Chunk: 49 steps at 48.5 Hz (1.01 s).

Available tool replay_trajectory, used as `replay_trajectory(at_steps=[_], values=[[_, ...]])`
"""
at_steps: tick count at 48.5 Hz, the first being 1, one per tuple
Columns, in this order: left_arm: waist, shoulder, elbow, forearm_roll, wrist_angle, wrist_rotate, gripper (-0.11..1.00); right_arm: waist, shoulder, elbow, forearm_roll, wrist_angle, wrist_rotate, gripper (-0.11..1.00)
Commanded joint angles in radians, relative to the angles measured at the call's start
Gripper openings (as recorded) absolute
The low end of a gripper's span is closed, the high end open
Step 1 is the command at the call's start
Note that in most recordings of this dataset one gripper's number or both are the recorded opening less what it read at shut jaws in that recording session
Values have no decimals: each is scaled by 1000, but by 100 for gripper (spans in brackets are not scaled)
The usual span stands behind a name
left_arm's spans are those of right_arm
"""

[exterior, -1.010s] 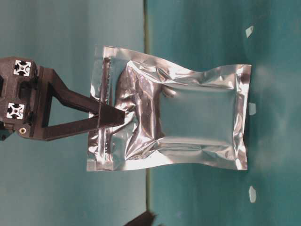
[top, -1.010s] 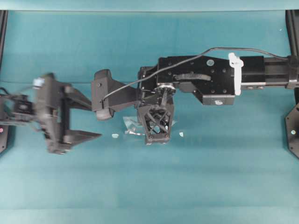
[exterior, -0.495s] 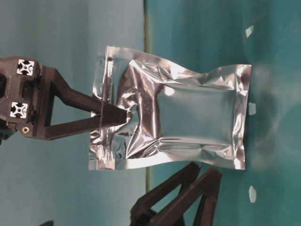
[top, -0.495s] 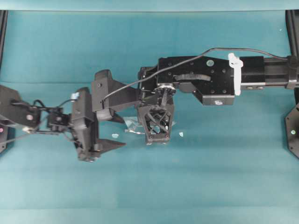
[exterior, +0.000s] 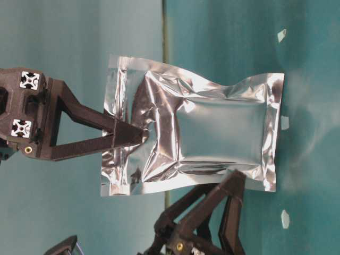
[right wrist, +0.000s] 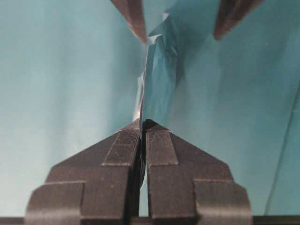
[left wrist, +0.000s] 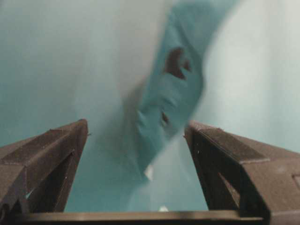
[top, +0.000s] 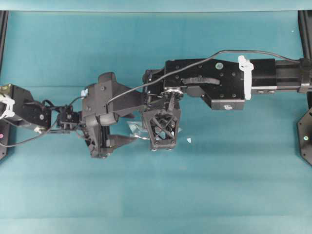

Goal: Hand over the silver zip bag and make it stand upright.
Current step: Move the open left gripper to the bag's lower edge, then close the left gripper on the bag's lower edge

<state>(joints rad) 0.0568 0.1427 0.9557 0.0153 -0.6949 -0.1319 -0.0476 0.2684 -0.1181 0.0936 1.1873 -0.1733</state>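
The zip end of the silver zip bag is already filled by my right gripper's closed fingers, so my left gripper needs to grip the bag by its loose end (top: 135, 128) next.
The silver zip bag (exterior: 212, 133), shiny and crinkled, hangs on edge with its lower end near the teal table. My right gripper (exterior: 135, 135) is shut on the bag's sealed zip end, and the foil edge (right wrist: 159, 79) rises straight out of its closed fingertips (right wrist: 144, 124). From above only a sliver of the bag (top: 141, 132) shows beside the right gripper (top: 161, 134). My left gripper (top: 132, 127) is open, its fingers on either side of the blurred bag (left wrist: 173, 93) without touching it. Its fingertips (exterior: 234, 183) show at the bag's side edge.
A few tiny pale flecks (exterior: 284, 122) lie on the teal table (top: 219, 185), one just right of the right gripper (top: 188, 140). Black frame posts stand at the far left and right edges (top: 306, 136). The right arm's body (top: 214, 83) spans the upper middle.
The left gripper has swept right from the table's left side up to the bag, open throughout, and now straddles it. The right gripper and bag have barely moved.
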Motion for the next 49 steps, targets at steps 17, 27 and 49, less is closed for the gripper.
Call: replay_trajectory(at_steps=[17, 27, 49], values=[[-31, 83, -106, 2, -23, -2, 93, 0, -14, -8, -2, -5, -2, 7], [-31, 117, -133, 2, -25, 3, 93, 0, -14, -8, -2, -5, -2, 7], [-26, 143, -130, 2, -100, 2, 91, 0, -14, -8, -2, -6, 0, 7]])
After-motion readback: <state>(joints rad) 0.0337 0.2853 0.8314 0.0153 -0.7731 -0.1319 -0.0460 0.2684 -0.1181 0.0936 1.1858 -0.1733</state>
